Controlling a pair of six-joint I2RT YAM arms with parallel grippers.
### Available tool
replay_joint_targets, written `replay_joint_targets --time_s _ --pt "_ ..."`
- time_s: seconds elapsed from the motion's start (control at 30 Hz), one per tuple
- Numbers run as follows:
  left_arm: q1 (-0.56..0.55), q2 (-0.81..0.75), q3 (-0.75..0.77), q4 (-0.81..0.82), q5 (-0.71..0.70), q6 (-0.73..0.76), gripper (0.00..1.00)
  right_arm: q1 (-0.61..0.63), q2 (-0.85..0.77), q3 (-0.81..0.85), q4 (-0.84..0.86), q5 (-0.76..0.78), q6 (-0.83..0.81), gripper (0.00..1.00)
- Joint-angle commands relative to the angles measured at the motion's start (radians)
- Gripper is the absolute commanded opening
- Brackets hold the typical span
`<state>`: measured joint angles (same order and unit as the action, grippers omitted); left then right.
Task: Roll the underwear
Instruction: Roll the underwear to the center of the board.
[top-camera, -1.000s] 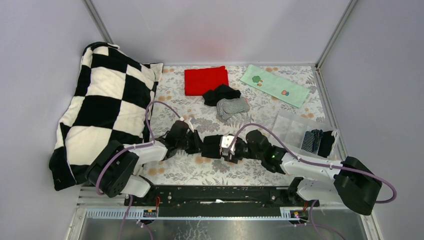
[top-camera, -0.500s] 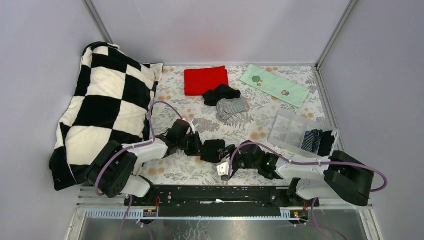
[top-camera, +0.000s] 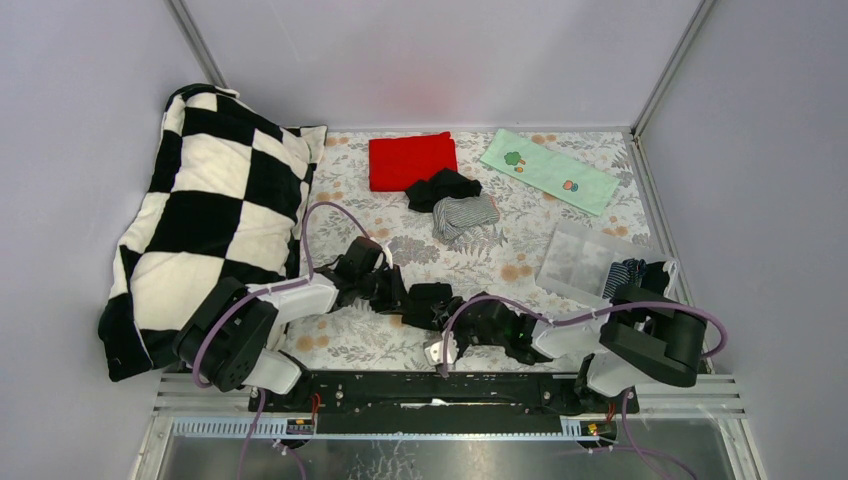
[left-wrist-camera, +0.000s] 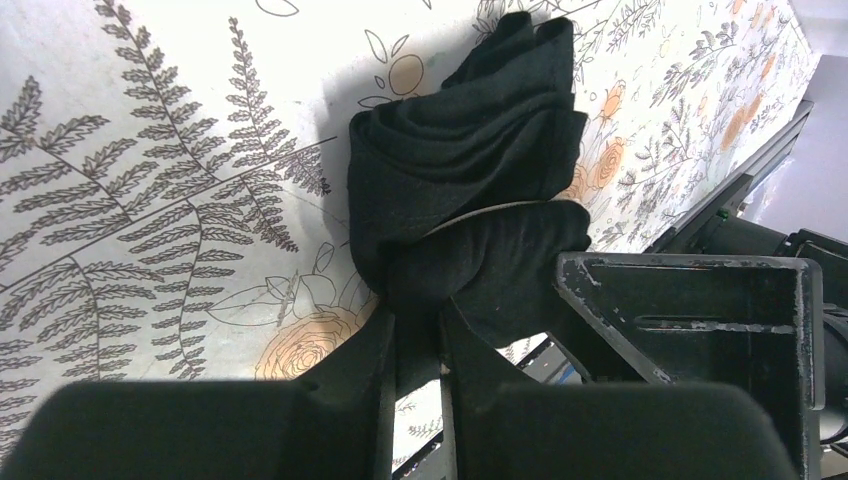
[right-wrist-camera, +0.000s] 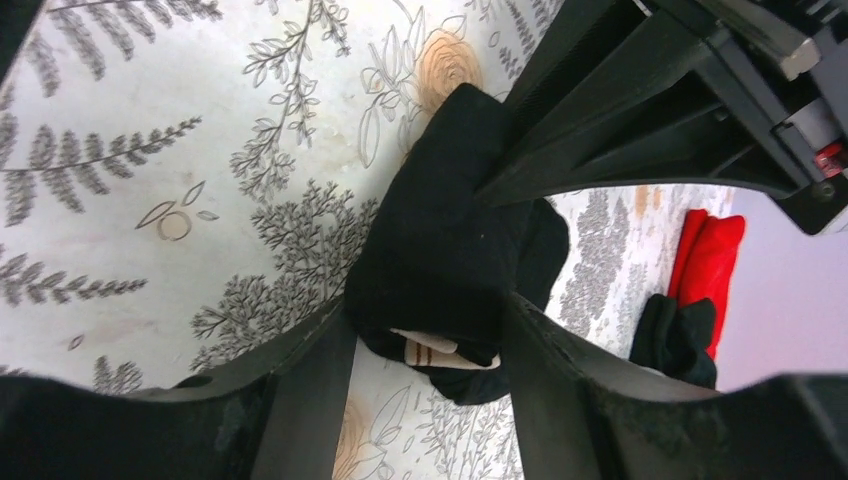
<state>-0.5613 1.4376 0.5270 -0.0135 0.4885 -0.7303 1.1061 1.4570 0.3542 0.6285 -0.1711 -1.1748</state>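
Observation:
I will next grab the black underwear's pale-label end (top-camera: 435, 314) (right-wrist-camera: 432, 325) across its sides with my right gripper, so the opposite end stays free to roll.
A black underwear (top-camera: 430, 303) lies bunched into a thick roll on the floral sheet between the two arms. In the left wrist view the roll (left-wrist-camera: 470, 150) spreads away from my left gripper (left-wrist-camera: 417, 318), which is shut on a fold at its near end. My left gripper (top-camera: 405, 298) reaches in from the left. My right gripper (right-wrist-camera: 430, 312) straddles the roll (right-wrist-camera: 440, 250), both fingers pressing its sides, with a pale label (right-wrist-camera: 435, 350) showing beneath. In the top view my right gripper (top-camera: 462, 318) sits low, near the front edge.
More underwear, one black (top-camera: 442, 186) and one grey striped (top-camera: 467, 215), lie by a red cloth (top-camera: 412, 160). A pale green cloth (top-camera: 548, 170) is at the back right. A clear container (top-camera: 585, 258) holds rolled pieces (top-camera: 628, 272). A checked pillow (top-camera: 205, 210) fills the left.
My right arm has swung down toward the near edge and its wrist has turned over, still around the black roll. The roll shifted slightly toward the near edge. My left arm barely moved.

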Motion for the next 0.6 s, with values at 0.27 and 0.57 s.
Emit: replay_joint_targets --time_s 0.27,0.57 --pt "0.004 0.009 0.017 -0.044 0.030 0.028 0.00 0.009 0.096 -0.041 0.235 0.104 0.061 0.20" --pt "0.036 -0.185 0.061 -0.113 -0.147 0.000 0.56 0.008 0.022 -0.070 0.284 0.034 0.364 0.00"
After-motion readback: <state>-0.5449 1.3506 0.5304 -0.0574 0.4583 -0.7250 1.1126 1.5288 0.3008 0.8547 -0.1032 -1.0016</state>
